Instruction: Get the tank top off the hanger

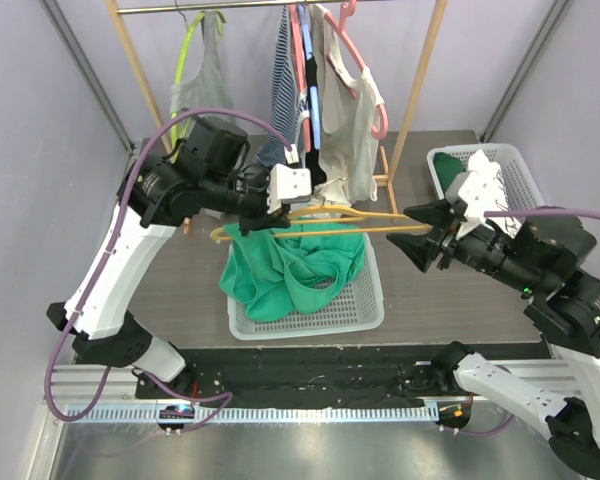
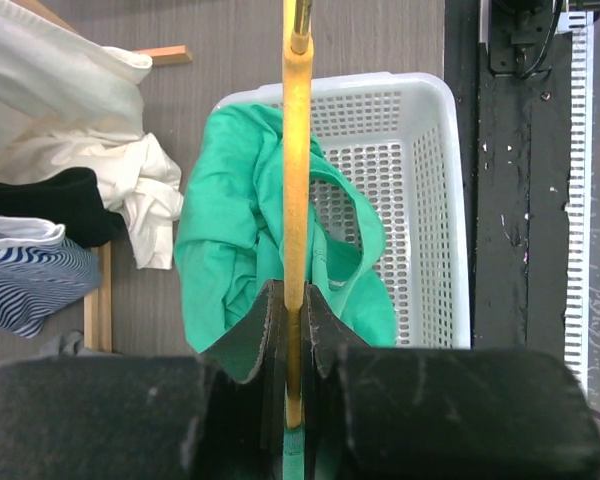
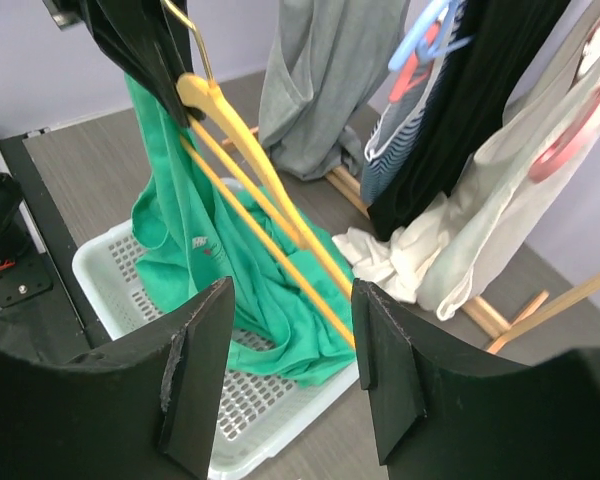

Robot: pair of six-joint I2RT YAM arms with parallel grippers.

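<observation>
My right gripper should next grab the yellow hanger by its bare tip. That leaves the draped end free, so the tank top can be removed there.
A green tank top (image 1: pixel 285 268) hangs from the left end of a yellow hanger (image 1: pixel 330 226) and droops into a white basket (image 1: pixel 365 305). My left gripper (image 1: pixel 265 200) is shut on the hanger near its hook; in the left wrist view the fingers (image 2: pixel 325 325) pinch the yellow bar (image 2: pixel 296 160) above the green cloth (image 2: pixel 230 230). My right gripper (image 1: pixel 425 238) is open and empty at the hanger's right tip. In the right wrist view its fingers (image 3: pixel 390 370) frame the hanger (image 3: pixel 270 200) and tank top (image 3: pixel 195 240).
A wooden clothes rack (image 1: pixel 415 90) behind holds several garments on hangers (image 1: pixel 345 100). A second white basket (image 1: pixel 500 170) with white cloth stands at the right. White cloth (image 3: pixel 390 260) lies at the rack's foot. Purple walls close in both sides.
</observation>
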